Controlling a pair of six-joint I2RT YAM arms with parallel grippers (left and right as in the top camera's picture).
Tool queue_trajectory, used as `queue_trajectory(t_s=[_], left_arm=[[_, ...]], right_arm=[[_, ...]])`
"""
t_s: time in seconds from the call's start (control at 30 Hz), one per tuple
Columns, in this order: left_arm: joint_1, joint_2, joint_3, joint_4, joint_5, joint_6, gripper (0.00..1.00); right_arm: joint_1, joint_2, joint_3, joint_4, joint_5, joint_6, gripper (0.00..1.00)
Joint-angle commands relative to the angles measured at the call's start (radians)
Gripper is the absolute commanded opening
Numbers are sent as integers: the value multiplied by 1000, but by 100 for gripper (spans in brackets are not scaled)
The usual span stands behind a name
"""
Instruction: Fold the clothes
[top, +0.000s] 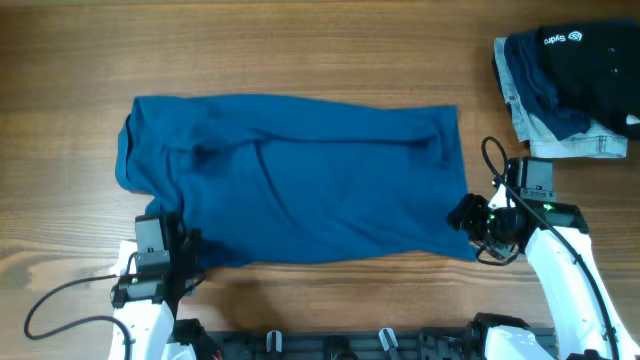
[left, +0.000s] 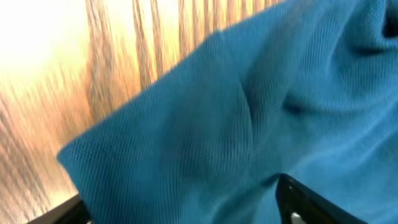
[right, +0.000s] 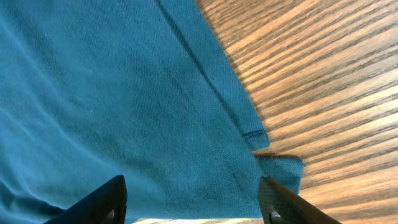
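Observation:
Next, my left gripper grabs the blue garment by its near corner to draw that wrinkled end out for folding.
The clothes are one plain mid-blue garment, lying flat as a wide wrinkled rectangle across the middle of the table. My left gripper hovers at its near left corner. In the left wrist view the blue fabric fills much of the frame, with bare wood at the upper left, and the left gripper is open with cloth lying between its dark fingers. My right gripper is over the near right corner. In the right wrist view the right gripper is open, its fingers wide apart over the hemmed corner.
A dark navy garment with a white logo lies on a pale denim piece at the back right corner. A black cable loops near the left arm's base. Bare wooden table shows behind the garment.

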Motion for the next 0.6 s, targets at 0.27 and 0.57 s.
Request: queue_trajectory(t_s=[0.27,0.57], left_arm=[[6,320,-13,271,-50,208,4],[5,102,313,50,210,465,4]], right_arm=[[3,-5,-5,-3,-47,-21,68],[3,-5,-5,40,-48,-20,68]])
